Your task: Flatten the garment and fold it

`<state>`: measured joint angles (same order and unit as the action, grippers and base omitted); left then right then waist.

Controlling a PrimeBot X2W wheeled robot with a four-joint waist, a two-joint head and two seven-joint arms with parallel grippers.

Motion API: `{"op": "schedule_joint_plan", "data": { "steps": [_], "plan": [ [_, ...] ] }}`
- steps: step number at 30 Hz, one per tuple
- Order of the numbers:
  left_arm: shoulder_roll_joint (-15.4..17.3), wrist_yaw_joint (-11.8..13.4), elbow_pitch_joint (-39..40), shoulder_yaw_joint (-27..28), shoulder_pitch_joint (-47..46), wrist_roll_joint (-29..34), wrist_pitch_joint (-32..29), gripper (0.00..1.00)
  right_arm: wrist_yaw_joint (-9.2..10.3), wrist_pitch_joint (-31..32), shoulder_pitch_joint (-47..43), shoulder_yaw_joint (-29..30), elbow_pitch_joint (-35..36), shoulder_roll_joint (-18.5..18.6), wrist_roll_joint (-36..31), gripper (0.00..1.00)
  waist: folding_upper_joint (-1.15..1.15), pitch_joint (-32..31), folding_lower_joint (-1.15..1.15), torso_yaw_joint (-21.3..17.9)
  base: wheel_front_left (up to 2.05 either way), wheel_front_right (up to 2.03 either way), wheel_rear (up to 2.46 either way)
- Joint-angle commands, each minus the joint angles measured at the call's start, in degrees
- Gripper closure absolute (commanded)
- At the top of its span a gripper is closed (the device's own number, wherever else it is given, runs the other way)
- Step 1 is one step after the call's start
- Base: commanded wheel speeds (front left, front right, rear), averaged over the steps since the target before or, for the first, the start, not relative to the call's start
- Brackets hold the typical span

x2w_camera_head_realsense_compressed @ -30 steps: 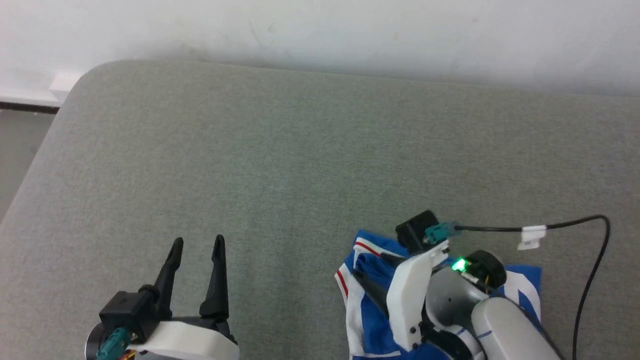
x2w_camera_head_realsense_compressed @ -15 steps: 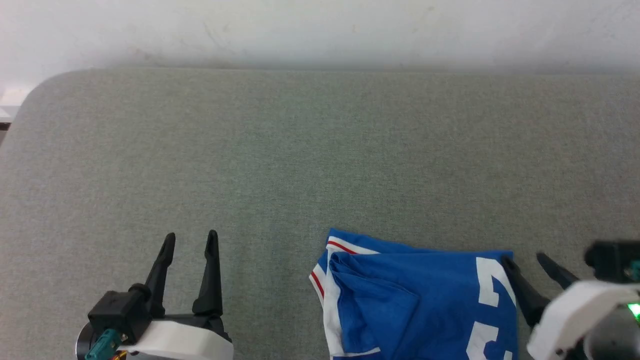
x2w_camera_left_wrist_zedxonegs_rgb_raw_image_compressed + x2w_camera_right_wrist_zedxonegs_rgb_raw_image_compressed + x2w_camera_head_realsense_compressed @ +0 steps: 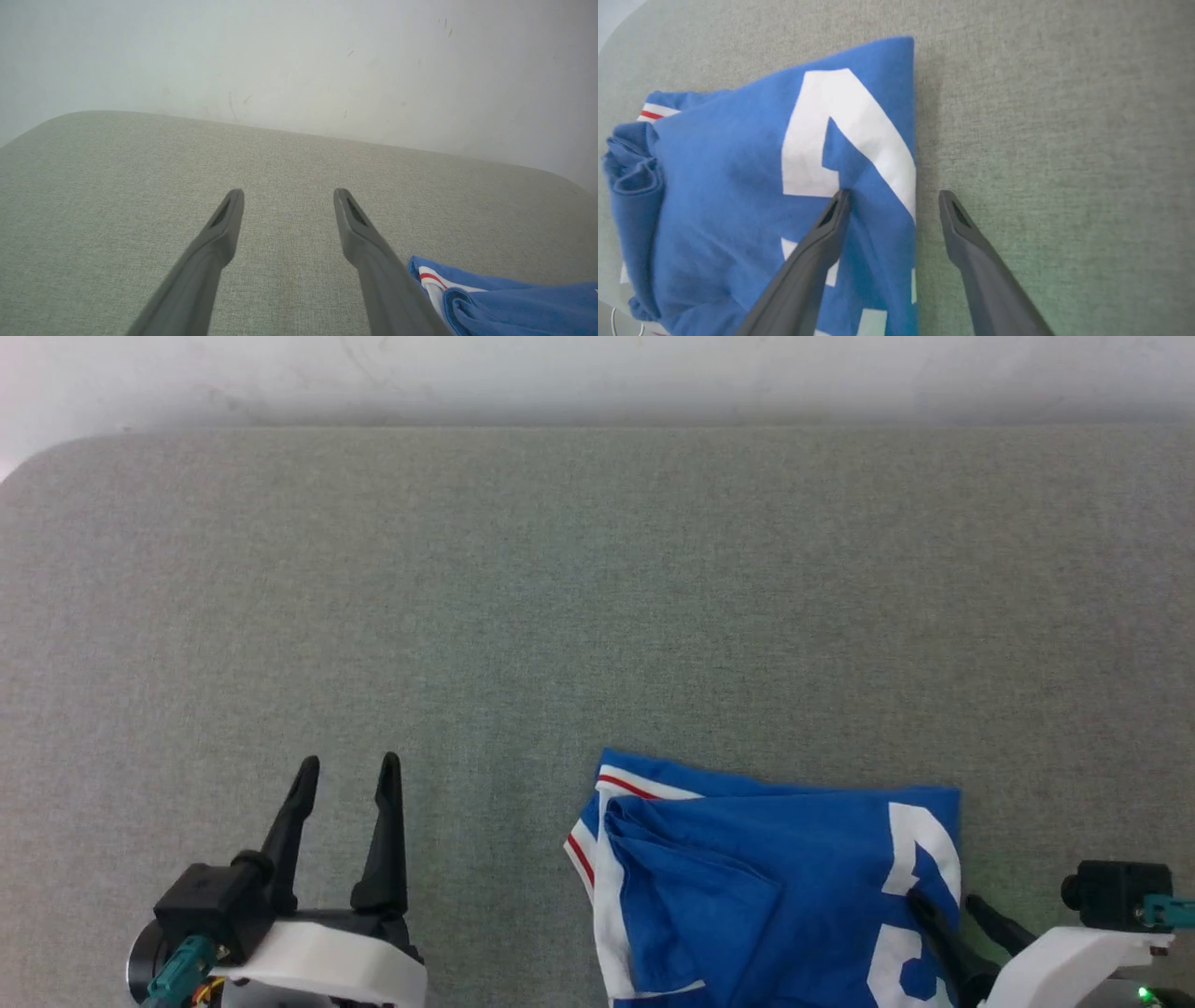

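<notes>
The folded garment needs to be moved to the right side of the table, so my right gripper should grab it by its folded edge next to the white numerals.
The garment [image 3: 747, 887], a royal-blue jersey with white numerals and red-striped white trim, lies folded into a compact shape on the grey table near the bottom of the head view. Its striped corner also shows as the garment [image 3: 490, 294] at the lower right of the left wrist view. My right gripper [image 3: 943, 899] stands open at the garment's right edge; in the right wrist view the right gripper [image 3: 894, 198] straddles that edge of the garment [image 3: 738, 186], one finger over the blue cloth, the other over bare table. My left gripper [image 3: 347, 763] is open, well left of the garment, with nothing between its fingers.
The grey table [image 3: 560, 597] stretches wide ahead and ends at a white wall [image 3: 597, 373] at the back. Its rounded left corner [image 3: 28, 467] sits at the far left. A black camera block with a teal plug [image 3: 1120, 896] rides on my right wrist.
The head camera has swung right. My right arm has drawn back off the garment's left part to its right edge, leaving the folded jersey uncovered. The left gripper stays open in place.
</notes>
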<state>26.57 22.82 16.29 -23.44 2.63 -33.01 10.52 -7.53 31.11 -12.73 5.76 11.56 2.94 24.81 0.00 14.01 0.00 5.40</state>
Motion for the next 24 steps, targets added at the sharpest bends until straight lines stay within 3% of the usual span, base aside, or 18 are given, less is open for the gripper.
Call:
{"op": "schedule_joint_plan", "data": {
  "steps": [1,5,6,7,9,18,21,24],
  "plan": [
    [0.4,0.5,0.3,0.1,-1.2,0.5,-0.4,0.0,0.04,-0.7,1.4,0.1,-1.6,-0.1,0.4,0.0,0.0,1.0,0.0,0.9,0.0,0.0,0.0],
    [0.7,0.5,0.6,-0.2,-1.6,0.8,-0.9,0.0,0.04,-1.3,3.5,-0.3,-5.9,-0.1,0.5,0.0,0.0,1.8,0.0,1.7,0.0,0.0,0.0],
    [0.7,0.6,0.7,-0.3,-1.7,0.8,-1.0,0.0,0.04,-1.2,3.8,-0.5,-6.7,-0.1,0.6,0.52,0.0,1.8,0.0,1.8,0.0,0.0,0.0],
    [0.7,0.7,0.7,-0.3,-1.7,0.8,-1.1,0.0,0.04,-1.2,4.1,-0.8,-7.2,-0.1,0.9,0.64,0.0,1.8,0.0,1.8,0.0,0.0,0.0],
    [0.8,0.9,0.6,-0.2,-1.5,0.8,-1.1,0.0,0.04,-1.3,4.7,-1.2,-7.7,-0.1,0.9,1.0,0.0,1.4,0.0,1.5,0.0,0.0,0.0],
    [0.9,1.4,0.3,0.1,0.4,0.1,-0.8,0.0,0.04,-0.2,6.8,0.1,-3.3,-0.1,-4.2,1.0,0.0,-3.7,0.0,-2.5,0.0,0.0,0.0],
    [1.1,1.6,0.4,0.5,1.1,-0.2,-0.6,0.0,0.04,2.2,9.2,1.0,-0.6,1.2,-9.2,1.0,0.0,-5.2,0.0,-4.8,0.0,0.0,0.0],
    [1.6,1.7,0.9,1.0,1.3,-0.3,-0.6,0.0,0.04,6.2,13.8,1.9,0.3,5.8,-12.0,1.0,0.0,-5.2,0.0,-7.8,0.0,0.0,0.0]
  ]
}}
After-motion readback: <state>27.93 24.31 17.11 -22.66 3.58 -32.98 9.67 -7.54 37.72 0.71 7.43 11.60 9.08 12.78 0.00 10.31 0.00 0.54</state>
